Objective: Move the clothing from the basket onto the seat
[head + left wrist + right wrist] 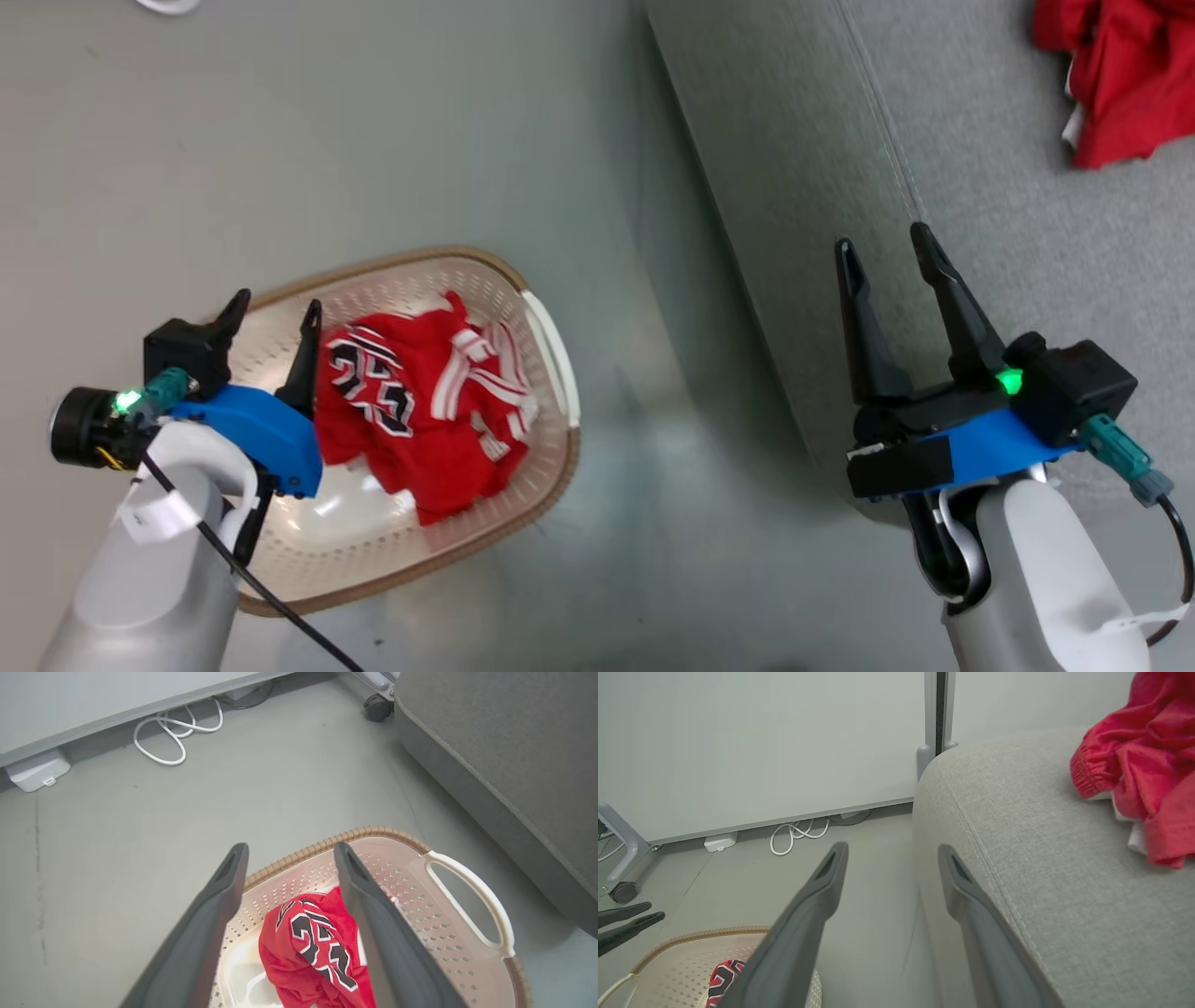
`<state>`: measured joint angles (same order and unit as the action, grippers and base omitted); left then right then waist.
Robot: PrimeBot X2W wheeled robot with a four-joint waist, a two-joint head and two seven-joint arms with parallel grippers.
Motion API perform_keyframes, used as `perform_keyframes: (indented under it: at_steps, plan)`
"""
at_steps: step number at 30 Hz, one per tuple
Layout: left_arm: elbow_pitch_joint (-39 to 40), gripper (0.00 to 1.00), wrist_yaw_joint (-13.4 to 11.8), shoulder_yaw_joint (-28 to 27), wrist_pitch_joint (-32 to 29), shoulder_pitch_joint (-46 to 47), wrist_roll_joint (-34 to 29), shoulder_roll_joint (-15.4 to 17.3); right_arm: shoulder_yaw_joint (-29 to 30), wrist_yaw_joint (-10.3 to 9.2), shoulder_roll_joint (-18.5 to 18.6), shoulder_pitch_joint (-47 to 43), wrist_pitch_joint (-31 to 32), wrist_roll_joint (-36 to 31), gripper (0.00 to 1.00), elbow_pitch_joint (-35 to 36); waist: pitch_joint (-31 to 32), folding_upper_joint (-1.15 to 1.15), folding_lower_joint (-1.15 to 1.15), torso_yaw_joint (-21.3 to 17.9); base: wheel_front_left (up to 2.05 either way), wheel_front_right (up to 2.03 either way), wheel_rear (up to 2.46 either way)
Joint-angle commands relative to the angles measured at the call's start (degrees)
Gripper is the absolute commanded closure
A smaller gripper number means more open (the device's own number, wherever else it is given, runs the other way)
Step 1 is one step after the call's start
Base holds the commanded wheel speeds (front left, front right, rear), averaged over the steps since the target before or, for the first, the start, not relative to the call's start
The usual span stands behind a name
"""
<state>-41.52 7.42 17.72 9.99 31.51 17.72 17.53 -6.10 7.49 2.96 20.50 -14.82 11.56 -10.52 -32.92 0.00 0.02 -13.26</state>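
Note:
The robot will next use its left gripper to grab the red jersey (420, 401) by the raised fold with the numerals, since the rest of the jersey lies slack in the basket.
A red jersey (420, 401) with black-and-white numerals lies crumpled in the cream basket (551, 350) on the floor; the left wrist view has the jersey (310, 947) and the basket (420, 896) too. My left gripper (271, 313) hangs open over the basket's left part, beside the jersey, holding nothing. A second red garment (1116, 75) lies on the grey sofa seat (1008, 187), also seen as red garment (1139, 770) on the seat (1041, 858). My right gripper (882, 245) stands open above the sofa's front edge, with nothing between its fingers.
Grey floor lies between basket and sofa. A white cable (173, 730) and a small white box (35, 772) lie along the wall base. A caster wheel (376, 707) stands near the sofa's far corner; another wheeled leg (621, 889) shows at left.

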Motion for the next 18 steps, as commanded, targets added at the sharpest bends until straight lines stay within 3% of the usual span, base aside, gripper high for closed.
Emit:
perform_keyframes:
  at_steps: [1,18]
  plan:
    - [-0.7,0.0,0.1,0.3,-1.3,1.6,0.3,1.0,-0.7,0.01,-0.1,1.8,-0.4,1.2,0.0,-0.4,-6.8,0.0,-0.02,-5.3,0.0,0.0,0.0]
    - [-2.0,0.0,-2.3,-0.7,-7.4,3.9,0.7,6.6,-5.6,0.01,-0.1,5.2,-0.4,9.0,0.0,1.6,-15.7,0.0,-0.02,-10.5,0.0,0.0,0.0]
